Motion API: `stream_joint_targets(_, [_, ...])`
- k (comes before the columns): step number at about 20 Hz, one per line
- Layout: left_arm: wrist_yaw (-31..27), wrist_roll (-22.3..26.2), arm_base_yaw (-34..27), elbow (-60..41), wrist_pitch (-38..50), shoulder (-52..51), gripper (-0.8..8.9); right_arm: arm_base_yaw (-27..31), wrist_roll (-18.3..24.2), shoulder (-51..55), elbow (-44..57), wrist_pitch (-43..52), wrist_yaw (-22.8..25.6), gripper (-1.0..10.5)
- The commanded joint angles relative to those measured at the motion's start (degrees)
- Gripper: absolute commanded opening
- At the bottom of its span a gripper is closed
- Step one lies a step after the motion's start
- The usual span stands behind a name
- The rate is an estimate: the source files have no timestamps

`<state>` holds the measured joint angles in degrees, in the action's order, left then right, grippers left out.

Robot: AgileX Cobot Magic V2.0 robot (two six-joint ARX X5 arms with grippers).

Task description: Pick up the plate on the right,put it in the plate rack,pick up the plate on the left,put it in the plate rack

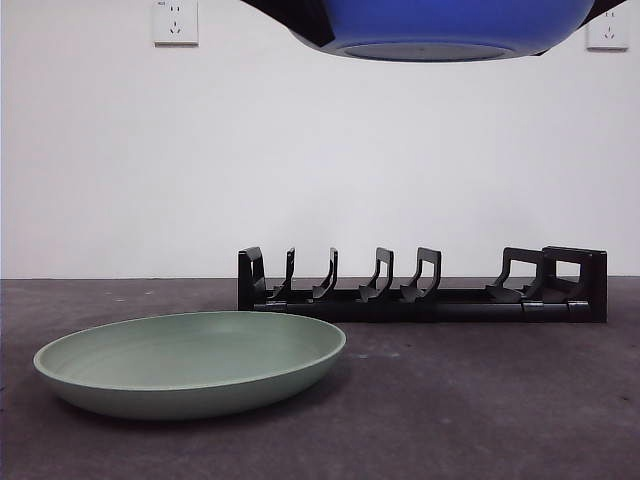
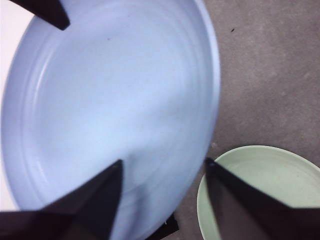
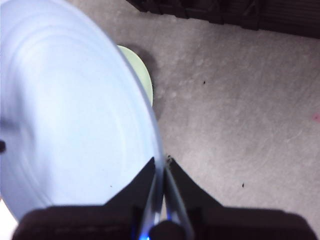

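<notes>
I will grab the blue plate by its free rim edge (image 2: 198, 165) with my left gripper next, because the wide round bowl (image 2: 117, 100) is too broad for my fingers.
A blue plate (image 1: 450, 20) hangs high above the table, its underside at the front view's top edge. My right gripper (image 3: 164, 167) is shut on the blue plate's (image 3: 65, 115) rim. My left gripper (image 2: 161, 165) stands open, one jaw over the blue plate's (image 2: 110, 100) inside and the other outside its rim. A green plate (image 1: 190, 360) lies flat on the table at the front left, also seen from the wrists (image 2: 260, 185) (image 3: 142, 75). The black plate rack (image 1: 420, 290) stands behind it with no plate in its slots (image 3: 225, 12).
The dark table (image 1: 480, 400) runs back to a white wall with two sockets (image 1: 175, 22) (image 1: 608, 30). Another black jaw tip (image 2: 45, 10) shows at the blue plate's far rim in the left wrist view.
</notes>
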<state>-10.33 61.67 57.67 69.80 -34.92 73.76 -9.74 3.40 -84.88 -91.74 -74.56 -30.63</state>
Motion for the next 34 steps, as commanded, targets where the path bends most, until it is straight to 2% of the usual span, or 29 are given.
stream_joint_targets(1, [0.3,-0.2,0.3,0.1,-0.1,0.3,-0.12,-0.1,-0.4,0.0,-0.2,0.5,-0.5,-0.1])
stream_joint_targets(13, [0.2,-0.7,1.9,0.1,-1.9,0.3,-0.08,0.0,-0.4,0.0,-0.3,2.1,-0.5,0.1])
stream_joint_targets(14, [0.3,-1.2,2.1,0.1,-2.1,0.3,-0.08,0.0,-0.4,0.0,-0.3,2.8,-0.5,0.7])
stream_joint_targets(16, [0.3,-2.6,2.4,0.1,-2.9,0.3,-0.08,0.0,-1.2,0.0,-1.1,4.4,-0.5,2.9])
stream_joint_targets(17, [0.3,-3.1,2.4,0.1,-3.2,0.3,-0.08,0.0,-1.9,0.0,-1.9,5.3,-0.5,3.6])
stream_joint_targets(20, [1.3,-5.7,2.3,0.1,-3.1,0.3,-0.08,0.0,-1.9,0.2,-6.2,6.3,-0.5,3.8])
stream_joint_targets(24, [10.0,-15.0,-1.7,0.1,0.0,0.3,-0.08,0.1,-2.4,0.9,-15.1,5.8,0.5,3.8])
stream_joint_targets(27, [18.0,-25.4,-7.7,0.1,8.2,0.3,-0.08,0.1,-2.3,2.7,-20.2,5.3,8.2,3.8])
stream_joint_targets(30, [26.3,-35.8,-15.0,0.1,17.4,0.6,-0.08,0.0,-2.3,5.7,-20.5,4.2,16.2,3.8])
stream_joint_targets(31, [28.9,-39.7,-17.3,0.1,20.8,1.1,-0.08,0.0,-1.6,6.4,-20.5,2.7,17.5,3.8])
stream_joint_targets(34, [32.9,-48.7,-21.6,0.1,28.6,4.0,-0.08,-0.1,-0.1,7.1,-20.5,-2.1,17.1,3.8])
